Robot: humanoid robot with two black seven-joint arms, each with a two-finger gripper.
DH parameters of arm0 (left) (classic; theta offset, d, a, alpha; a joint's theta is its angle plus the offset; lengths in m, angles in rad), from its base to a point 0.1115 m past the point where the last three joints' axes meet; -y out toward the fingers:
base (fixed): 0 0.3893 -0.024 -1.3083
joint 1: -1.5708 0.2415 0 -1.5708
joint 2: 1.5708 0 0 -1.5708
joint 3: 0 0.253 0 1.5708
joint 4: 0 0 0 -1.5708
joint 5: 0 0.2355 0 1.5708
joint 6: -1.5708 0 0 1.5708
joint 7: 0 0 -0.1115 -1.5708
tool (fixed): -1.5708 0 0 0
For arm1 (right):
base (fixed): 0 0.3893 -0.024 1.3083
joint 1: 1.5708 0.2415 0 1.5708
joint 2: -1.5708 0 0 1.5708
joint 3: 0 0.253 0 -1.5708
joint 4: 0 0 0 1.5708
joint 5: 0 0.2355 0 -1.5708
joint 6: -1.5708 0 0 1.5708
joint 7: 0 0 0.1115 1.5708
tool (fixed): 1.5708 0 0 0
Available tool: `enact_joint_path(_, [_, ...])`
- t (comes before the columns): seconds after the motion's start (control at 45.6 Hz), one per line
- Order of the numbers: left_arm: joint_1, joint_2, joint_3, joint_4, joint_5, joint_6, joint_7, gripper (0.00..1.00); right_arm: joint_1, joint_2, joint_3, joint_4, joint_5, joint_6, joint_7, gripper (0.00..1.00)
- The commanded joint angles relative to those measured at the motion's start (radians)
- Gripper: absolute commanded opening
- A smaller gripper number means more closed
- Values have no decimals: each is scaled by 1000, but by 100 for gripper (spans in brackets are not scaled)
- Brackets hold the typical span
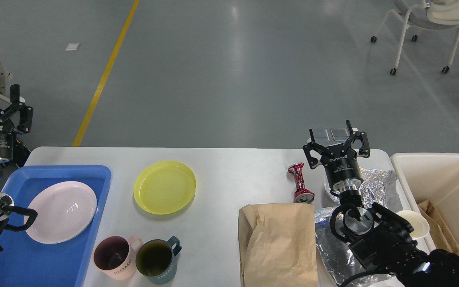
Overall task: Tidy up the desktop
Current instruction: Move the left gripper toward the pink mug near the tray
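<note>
My left gripper grabs the pink mug's rim (110, 238) next, to tidy the mug into the blue tray (38, 263).
The white-grey desktop (229, 171) carries a yellow plate (164, 186), a crushed red can (300, 183), a brown paper bag (279, 243), crumpled foil (375, 179), a pink mug (114, 257) and a dark teal mug (157, 260). A pale pink plate (61, 211) lies in the blue tray (38, 263) at left. My right gripper (337, 137) hovers open and empty above the far right of the desktop, just right of the can. My left gripper (16, 107) is raised open and empty beyond the tray's far left corner.
A cream bin (436, 167) stands off the desktop's right end, holding brown paper (438, 223); a white paper cup (414, 223) sits at its near rim. More foil (327, 239) lies under my right arm. A wheeled chair (424, 24) stands on the floor far right.
</note>
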Motion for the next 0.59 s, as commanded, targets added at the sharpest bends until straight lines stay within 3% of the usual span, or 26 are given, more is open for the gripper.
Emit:
enact_joint_path(0.0, [-9,8,38,3,13,5,113,100,0,0,0,0,0,0,0,100])
enact_joint_path(0.066, [-25,28,81,3,17,10,165,100,0,2,0,0,0,0,0,100])
enact_joint_path(0.154, [-57,60,122,3,17,11,193,100,0,0,0,0,0,0,0,100])
enact_joint_path(0.417, [-71,43,197,5,16,22,199,100,0,0,0,0,0,0,0,100])
enact_joint_path(0.57, [-71,37,245,5,17,71,199,100,0,2,0,0,0,0,0,100])
